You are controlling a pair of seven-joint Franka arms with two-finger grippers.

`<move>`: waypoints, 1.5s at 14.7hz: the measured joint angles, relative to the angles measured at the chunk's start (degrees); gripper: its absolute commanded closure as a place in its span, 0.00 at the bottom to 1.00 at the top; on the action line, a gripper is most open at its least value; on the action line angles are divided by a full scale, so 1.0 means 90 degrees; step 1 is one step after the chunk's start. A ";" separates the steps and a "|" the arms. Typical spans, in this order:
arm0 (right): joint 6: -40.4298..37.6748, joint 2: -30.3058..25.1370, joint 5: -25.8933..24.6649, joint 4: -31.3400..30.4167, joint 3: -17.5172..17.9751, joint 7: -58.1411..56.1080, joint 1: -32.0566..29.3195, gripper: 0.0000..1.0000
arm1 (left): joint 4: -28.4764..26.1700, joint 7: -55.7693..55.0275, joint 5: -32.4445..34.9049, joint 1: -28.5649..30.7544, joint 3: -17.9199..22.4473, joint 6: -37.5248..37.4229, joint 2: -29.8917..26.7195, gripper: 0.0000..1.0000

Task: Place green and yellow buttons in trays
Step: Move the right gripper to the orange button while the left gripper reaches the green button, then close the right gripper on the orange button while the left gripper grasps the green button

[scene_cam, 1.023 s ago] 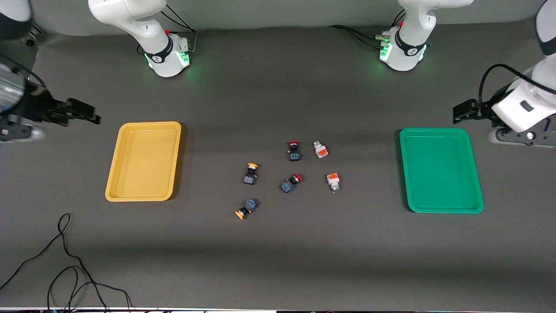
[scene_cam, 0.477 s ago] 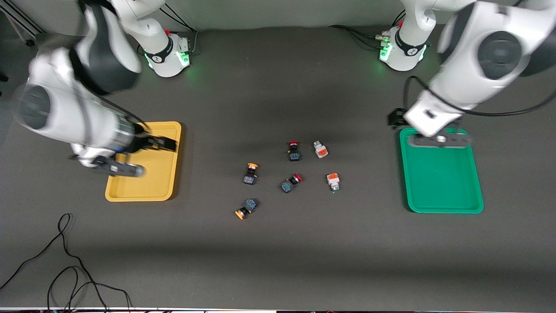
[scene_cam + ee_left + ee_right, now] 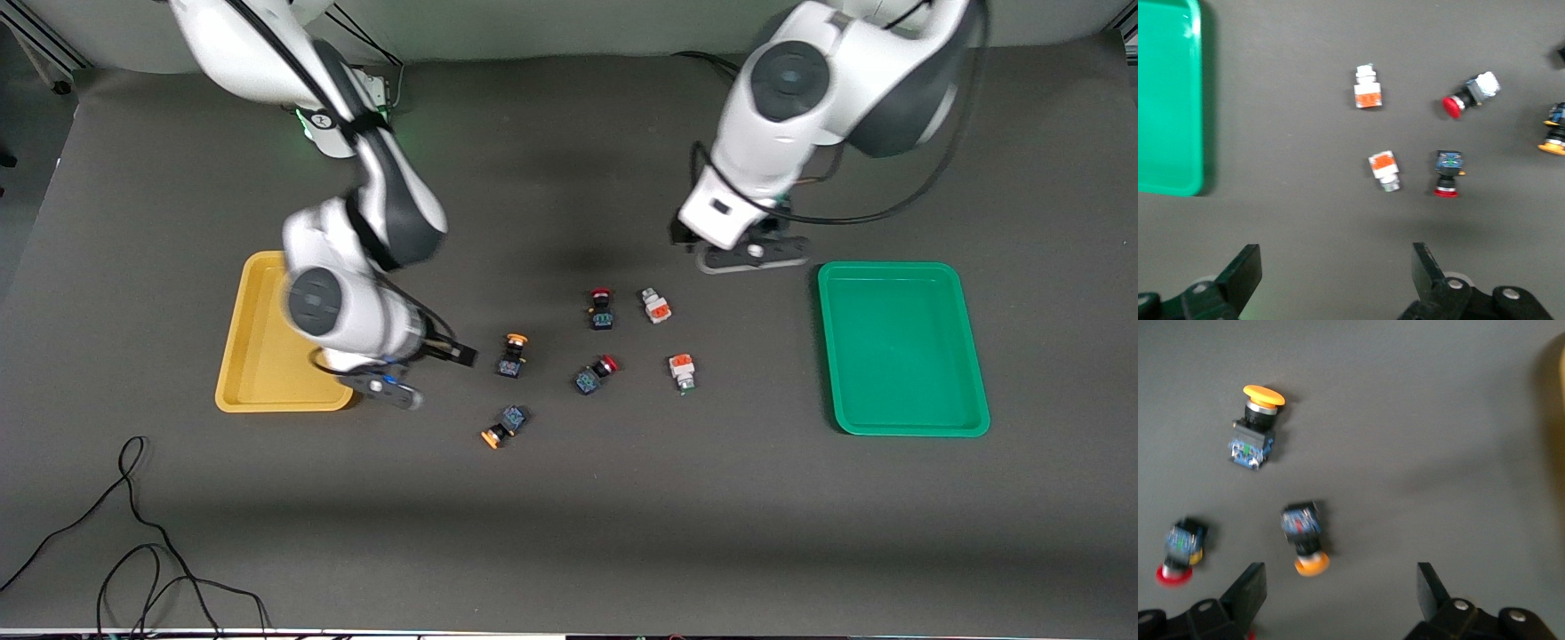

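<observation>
The yellow-capped button has to go in the yellow tray (image 3: pixel 258 356). My right gripper needs to grab it by its black body (image 3: pixel 511 361) next.
Two yellow-capped black buttons (image 3: pixel 513 354) (image 3: pixel 503 425) and two white-grey buttons with orange blocks (image 3: pixel 656 305) (image 3: pixel 682 369) lie loose mid-table. The yellow tray (image 3: pixel 258 356) and the green tray (image 3: pixel 900 347) hold nothing. My right gripper (image 3: pixel 453 355) is open and empty beside the yellow-capped button (image 3: pixel 1305 537); the second one (image 3: pixel 1255 427) lies past it. In its own view the right gripper (image 3: pixel 1338 590) frames a yellow-capped button. My left gripper (image 3: pixel 1335 267) is open and empty over bare mat beside the white-grey buttons (image 3: pixel 1383 169) (image 3: pixel 1367 87). In the front view the left gripper (image 3: pixel 683 238) is mostly hidden under its wrist.
Two red-capped black switches (image 3: pixel 601 308) (image 3: pixel 594 373) lie among the buttons. A loose black cable (image 3: pixel 133 533) lies near the front edge at the right arm's end. The right arm's wrist overlaps the yellow tray's corner.
Both arms have swung in from the table's ends toward the middle. The right gripper left the yellow tray and reached the buttons; the left moved off the green tray's corner.
</observation>
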 measured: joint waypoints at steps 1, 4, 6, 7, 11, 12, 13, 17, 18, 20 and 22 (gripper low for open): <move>0.0368 0.0281 0.0047 0.0003 0.0003 0.0304 0.0176 0.00 | -0.0001 -0.0206 0.0000 -0.0156 -0.0002 0.0098 0.0069 0.00; 0.1136 0.0894 0.0080 0.0021 0.0003 0.0981 0.0687 0.00 | -0.0045 -0.0397 0.0000 -0.0331 0.0002 0.0339 0.0273 0.00; 0.1309 0.1105 0.0082 0.0038 0.0001 0.1197 0.0922 0.02 | -0.0290 -0.0402 0.0000 -0.0330 0.0033 0.0789 0.0448 0.00; 0.1359 0.1167 0.0082 0.0042 0.0001 0.1250 0.1003 0.02 | -0.0509 -0.0403 0.0000 -0.0330 0.0047 0.1123 0.0558 0.00; 0.1571 0.1381 0.0082 0.0045 -0.0025 0.1273 0.1049 0.56 | -0.1154 -0.0425 -0.0003 -0.0324 0.0089 0.2267 0.1159 0.00; 0.1607 0.1422 0.0082 0.0045 -0.0035 0.1273 0.1044 0.79 | -0.1176 -0.0452 -0.0003 -0.0322 0.0096 0.2471 0.1328 0.00; 0.1634 0.1442 0.0082 0.0046 -0.0048 0.1273 0.1042 1.00 | -0.1178 -0.0493 -0.0003 -0.0320 0.0098 0.2645 0.1496 0.00; 0.1637 0.1428 0.0082 0.0117 -0.0090 0.1273 0.1043 1.00 | -0.1192 -0.0825 -0.0004 -0.0324 0.0095 0.3413 0.2189 0.00; 0.1629 0.1411 0.0082 0.0147 -0.0107 0.1273 0.1042 1.00 | -0.1194 -0.0936 -0.0004 -0.0329 0.0093 0.3580 0.2356 0.00; 0.1313 0.1248 0.0082 0.0242 -0.0246 0.1255 0.1045 1.00 | -0.1194 -0.1184 -0.0005 -0.0334 0.0086 0.3810 0.2628 0.02; 0.0538 0.0835 0.0079 0.0391 -0.0670 0.0853 0.1036 1.00 | -0.1192 -0.1433 -0.0005 -0.0342 0.0065 0.3950 0.2783 0.38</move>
